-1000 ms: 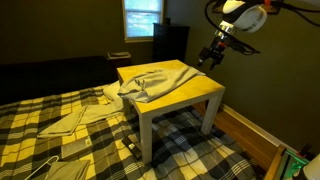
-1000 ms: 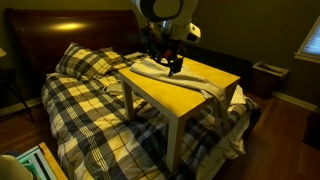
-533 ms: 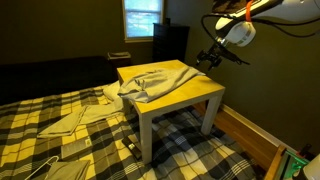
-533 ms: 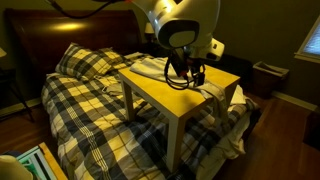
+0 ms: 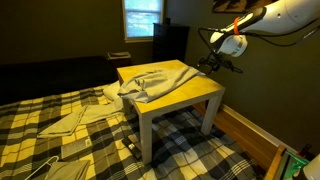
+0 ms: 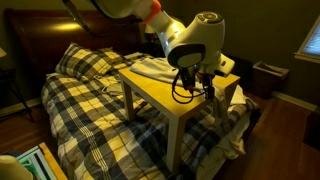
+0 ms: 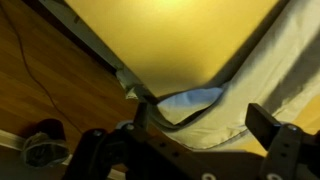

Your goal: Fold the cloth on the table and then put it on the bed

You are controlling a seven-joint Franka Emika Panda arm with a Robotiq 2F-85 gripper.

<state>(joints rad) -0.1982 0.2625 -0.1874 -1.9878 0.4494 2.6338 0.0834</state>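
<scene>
The gripper picks up the tan cloth (image 5: 150, 80) by its loose end near the table's edge next, leaving the rest free, to fold it over onto itself.
A tan cloth (image 5: 150, 80) lies crumpled on the yellow table (image 5: 195, 95) and hangs over its far corner. It also shows in an exterior view (image 6: 158, 68). The table (image 6: 190, 100) stands on the plaid bed (image 5: 70, 140). My gripper (image 5: 212, 63) hovers at the table's edge beside the end of the cloth; it also shows in an exterior view (image 6: 207, 88). In the wrist view the gripper (image 7: 200, 125) is open and empty. A pale cloth with a hem (image 7: 215, 110) shows past its fingers (image 7: 268, 125), over the yellow surface (image 7: 170, 40).
Other pale cloths (image 5: 65, 120) and wire hangers (image 5: 40, 165) lie on the bed. A strip of wooden floor (image 5: 250, 135) runs past the table. A plaid pillow (image 6: 85, 60), a headboard (image 6: 60, 30) and a small bin (image 6: 265, 78) show too.
My gripper has moved to the table's edge beside the end of the cloth, and has come lower. The cloth has not moved.
</scene>
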